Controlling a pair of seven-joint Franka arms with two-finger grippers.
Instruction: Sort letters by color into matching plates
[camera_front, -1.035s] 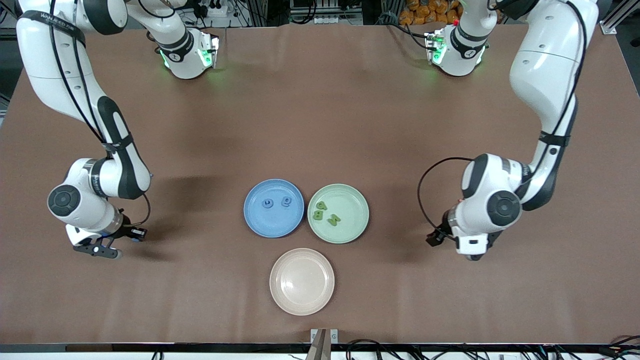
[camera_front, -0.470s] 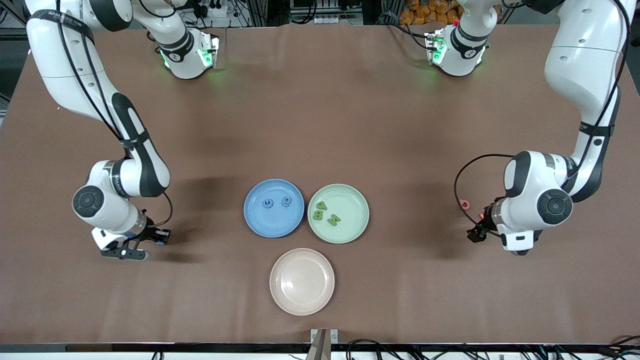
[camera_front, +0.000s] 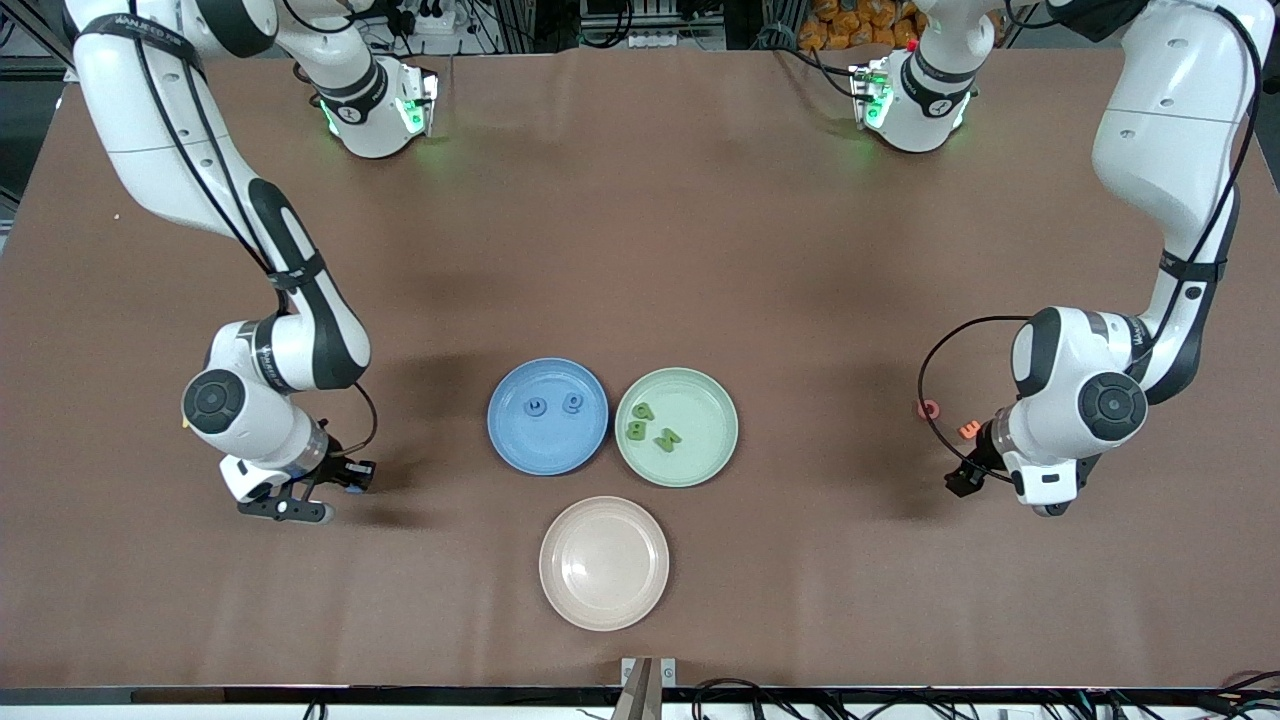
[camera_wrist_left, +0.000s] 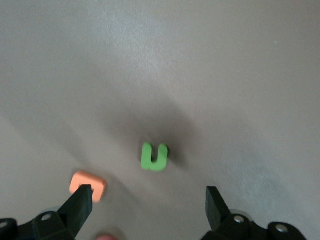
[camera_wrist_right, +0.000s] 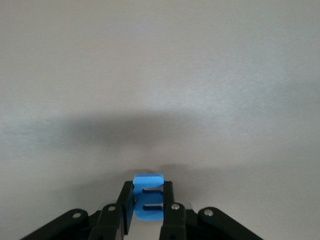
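My left gripper should next grab the green letter U across the straight outer sides of its legs, because the letter has a rounded bottom (camera_wrist_left: 154, 167).
My right gripper (camera_wrist_right: 148, 194) is shut on a blue letter E (camera_wrist_right: 148, 200); in the front view it (camera_front: 288, 508) hangs low over bare table, toward the right arm's end from the blue plate (camera_front: 520, 442). That plate holds two blue letters (camera_front: 537, 406) (camera_front: 572, 402). The mint green plate (camera_front: 706, 398) beside it holds three green letters (camera_front: 643, 411) (camera_front: 635, 431) (camera_front: 667, 438). My left gripper (camera_wrist_left: 148, 196) is open over the table, with a green letter U (camera_wrist_left: 154, 157) lying just ahead of its fingers. In the front view the left gripper (camera_front: 1043, 502) covers that letter.
A beige-pink plate (camera_front: 603, 595) lies nearer the front camera than the other two plates. An orange letter (camera_front: 969, 429) and a red letter (camera_front: 928, 408) lie beside the left gripper; the orange one also shows in the left wrist view (camera_wrist_left: 95, 183).
My right gripper has moved toward the plates with the blue letter held. My left gripper has moved away from the plates toward its end of the table, uncovering the red and orange letters.
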